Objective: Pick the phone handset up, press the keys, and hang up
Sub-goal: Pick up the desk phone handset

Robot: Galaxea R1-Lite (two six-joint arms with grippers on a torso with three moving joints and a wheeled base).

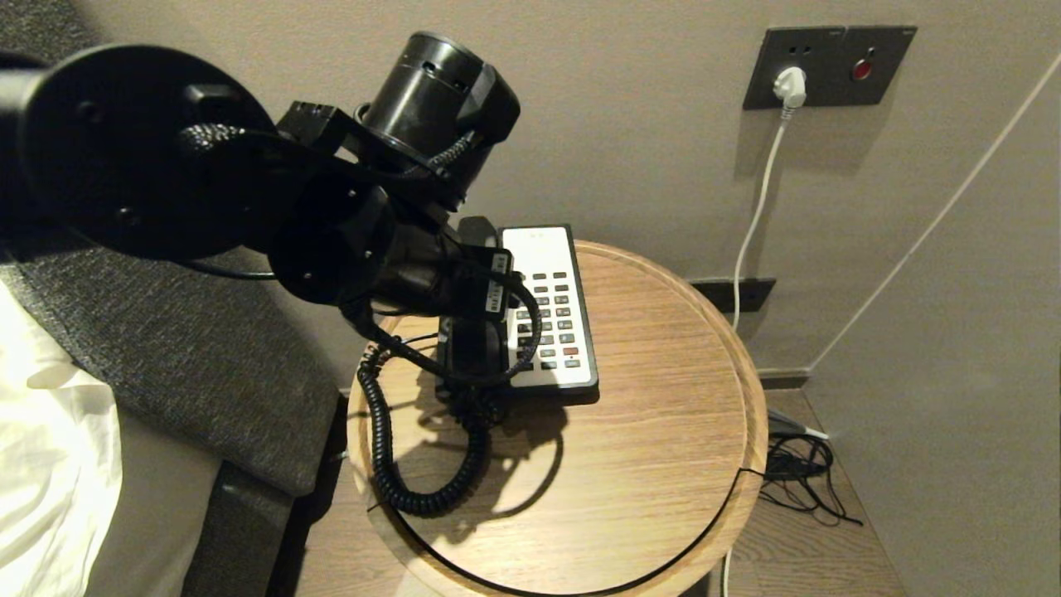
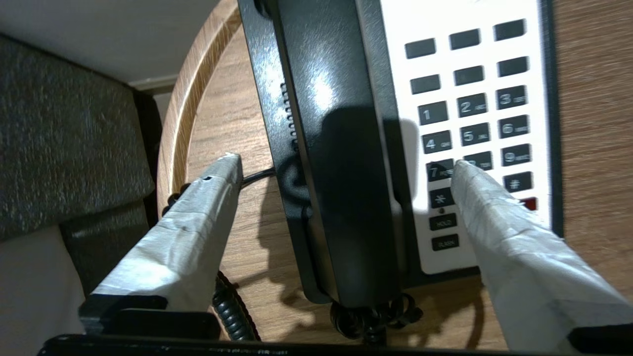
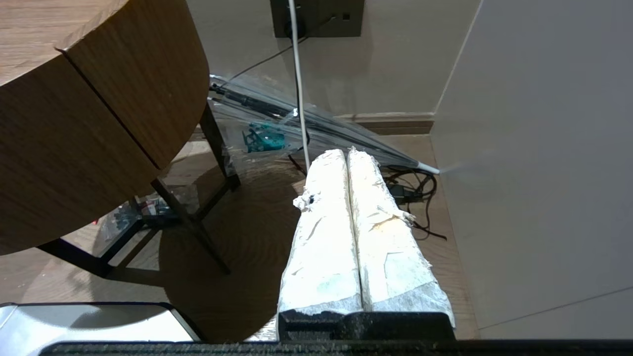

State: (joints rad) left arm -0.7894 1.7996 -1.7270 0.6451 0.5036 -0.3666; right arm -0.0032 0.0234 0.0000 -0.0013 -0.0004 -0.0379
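Note:
My left gripper needs to move about 3 cm along the handset, away from its cord end, and about 2 cm lower before it closes on the handset, because its fingers are above the black handset [image 2: 341, 173] in the left wrist view.
The black phone handset [image 2: 341, 173] lies in its cradle on the left side of the black-and-white phone base [image 2: 474, 257]. Its coiled cord [image 1: 385, 448] loops over the round wooden table [image 1: 646, 464]. My left gripper [image 2: 346, 163] hangs just above the handset's lower half, open. One taped finger [image 2: 198, 217] is over the bare tabletop, the other [image 2: 499, 222] over the keys [image 2: 472, 106]. Nothing is gripped. In the head view my left arm [image 1: 365, 240] covers most of the handset. My right gripper [image 3: 347, 153] is shut and empty, parked low beside the table.
A grey padded headboard [image 1: 166, 356] and white bedding [image 1: 50, 464] border the table's left. On the wall behind, a white plug [image 1: 792, 83] sits in a socket. Black cables [image 1: 800, 473] and a clear umbrella [image 3: 316, 128] lie on the floor to the right.

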